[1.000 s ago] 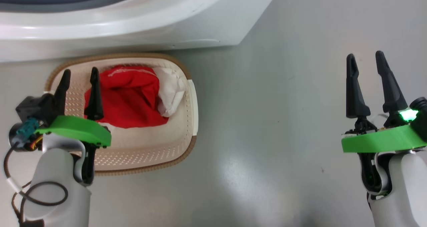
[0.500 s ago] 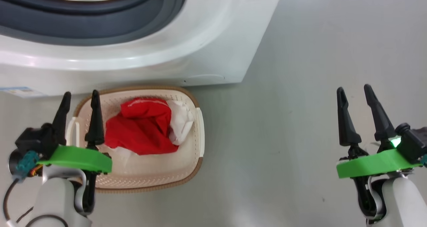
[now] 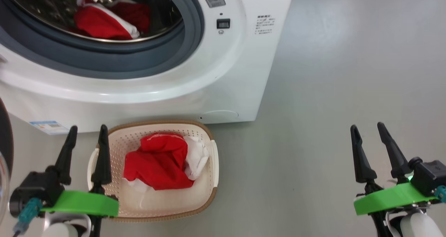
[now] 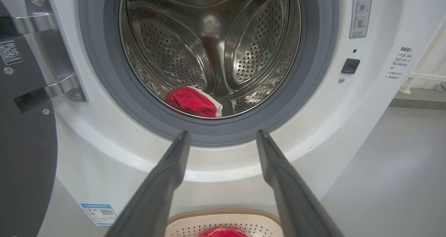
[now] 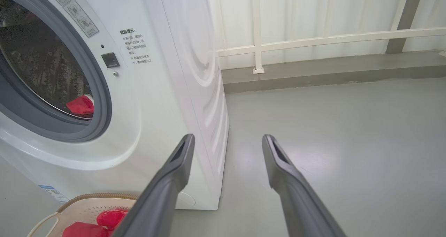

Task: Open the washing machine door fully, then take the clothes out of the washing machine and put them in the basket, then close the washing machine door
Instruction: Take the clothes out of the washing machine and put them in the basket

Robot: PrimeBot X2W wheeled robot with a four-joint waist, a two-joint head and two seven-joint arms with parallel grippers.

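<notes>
I should grab the red garment next with my left gripper by its white-trimmed top edge [image 3: 112, 16]. This edge stands up, while the red body [image 3: 97, 23] lies slumped against the drum.
The white washing machine [image 3: 223, 76] stands with its door [image 4: 21, 143] swung open to the left on steel hinges. A red garment with white trim [image 3: 101, 21] lies low in the steel drum [image 4: 195, 101]. On the floor in front sits the cream basket [image 3: 163, 212], holding red clothes [image 3: 160, 162] and a white cloth [image 3: 197, 157]. My left gripper [image 3: 87, 134] hangs open above the basket's left end, empty, its fingers aimed at the drum mouth in the left wrist view [image 4: 223, 137]. Off to the right, my right gripper [image 3: 367, 130] is open and empty over bare floor.
Grey floor [image 3: 331, 90] spreads to the right of the machine. A low ledge and a white railing [image 5: 313, 41] stand behind it. A blue label [image 3: 48, 126] sits at the machine's lower left.
The head camera has tilted up: the drum opening and the red garment inside have come into view, and the basket sits lower in the picture. Both grippers stay open.
</notes>
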